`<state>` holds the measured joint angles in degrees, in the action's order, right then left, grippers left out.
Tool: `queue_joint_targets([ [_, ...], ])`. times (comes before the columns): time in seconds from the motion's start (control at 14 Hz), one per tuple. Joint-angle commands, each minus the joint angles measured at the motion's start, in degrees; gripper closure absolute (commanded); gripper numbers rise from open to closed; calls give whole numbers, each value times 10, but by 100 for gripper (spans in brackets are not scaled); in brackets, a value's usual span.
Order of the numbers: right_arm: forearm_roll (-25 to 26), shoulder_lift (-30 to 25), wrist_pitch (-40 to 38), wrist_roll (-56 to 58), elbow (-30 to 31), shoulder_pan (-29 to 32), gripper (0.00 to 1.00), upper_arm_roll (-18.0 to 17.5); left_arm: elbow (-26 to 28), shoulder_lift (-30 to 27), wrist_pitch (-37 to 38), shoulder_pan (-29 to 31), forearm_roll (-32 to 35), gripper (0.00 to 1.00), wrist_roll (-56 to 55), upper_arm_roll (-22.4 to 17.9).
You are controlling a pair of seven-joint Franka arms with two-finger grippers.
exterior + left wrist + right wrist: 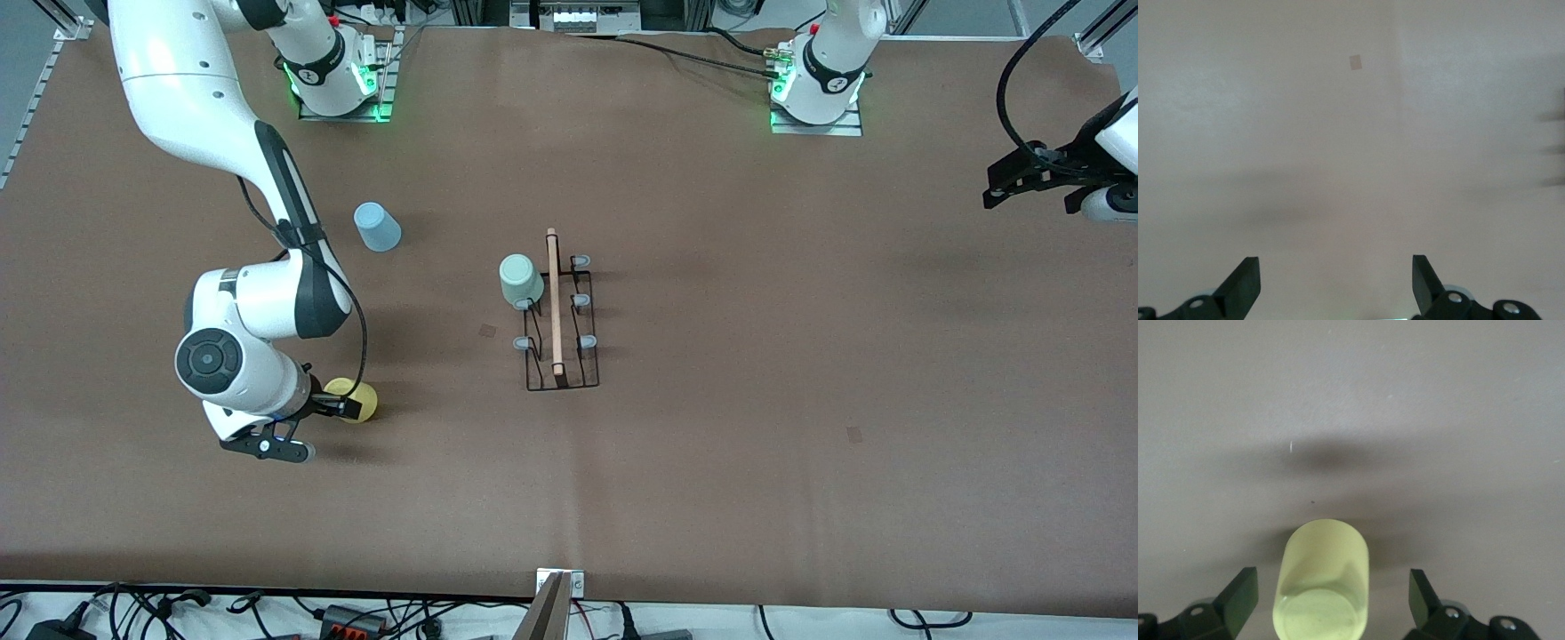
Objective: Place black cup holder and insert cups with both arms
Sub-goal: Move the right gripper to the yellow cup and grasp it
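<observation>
My right gripper's fingers stop short of the yellow cup's sides, so closing now would miss the cup. My right gripper should lower about 2 cm first, then close on it.
The black cup holder (pixel 562 329) stands mid-table, its wooden rod handle on top. The pale green cup (pixel 520 280) sits upturned on a peg on its right-arm side, at the end farther from the front camera. The light blue cup (pixel 377 227) stands upside down on the table toward the right arm's end. My right gripper (pixel 349 405) is low at the table, open, its fingers just short of the yellow cup (pixel 359 396) without touching it; the right wrist view shows the cup (pixel 1325 580) beyond the gap between them (pixel 1333 579). My left gripper (pixel 1003 188) waits open and empty over the left arm's end (pixel 1335 261).
Several grey-tipped pegs of the holder are bare. Two small dark marks lie on the brown table cover (pixel 487 330) (pixel 854 435). The arm bases (pixel 338 80) (pixel 818 89) stand along the edge farthest from the front camera. Cables lie along the nearest edge.
</observation>
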<state>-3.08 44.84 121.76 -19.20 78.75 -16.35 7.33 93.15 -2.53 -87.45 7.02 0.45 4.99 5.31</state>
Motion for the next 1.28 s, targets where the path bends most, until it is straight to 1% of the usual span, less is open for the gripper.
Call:
queue_joint_targets([
  [0.0,-37,9,5,31,-6,4,0,-7,-2,-5,8,5,-17,0,14,0],
  [0.28,-41,14,-3,41,-1,4,0,-7,-2,-5,8,5,-17,0,14,0],
  [0.36,-42,15,-7,50,0,4,7,-8,-2,-5,8,5,-17,0,14,0],
  [0.43,-42,15,-23,50,3,3,27,-8,-2,-5,8,5,-17,0,14,0],
  [0.57,-42,9,-53,50,1,3,58,-8,-2,-5,8,5,-17,0,14,0],
  [0.64,-42,7,-61,51,-1,5,72,-8,-2,-5,8,5,-17,0,14,0],
  [0.71,-41,5,-71,52,-6,5,80,-9,-2,-5,8,5,-17,0,14,-1],
  [0.78,-42,-4,-79,52,-19,2,83,-10,-2,-5,8,5,-17,0,14,0],
  [0.85,-42,-7,-92,51,-46,0,83,-20,-2,-5,8,5,-17,0,14,-1],
  [1.0,-40,-7,-105,43,-108,1,83,-65,-2,-5,8,5,-17,0,14,-1],
  [1.07,-40,-6,-101,39,-130,-3,83,-80,-2,-5,8,5,-17,0,15,-1],
  [1.14,-40,-6,-99,26,-147,-13,83,-93,-2,-5,8,5,-17,0,14,0],
  [1.21,-40,-6,-100,11,-150,-18,83,-105,-2,-5,8,5,-17,0,14,0],
])
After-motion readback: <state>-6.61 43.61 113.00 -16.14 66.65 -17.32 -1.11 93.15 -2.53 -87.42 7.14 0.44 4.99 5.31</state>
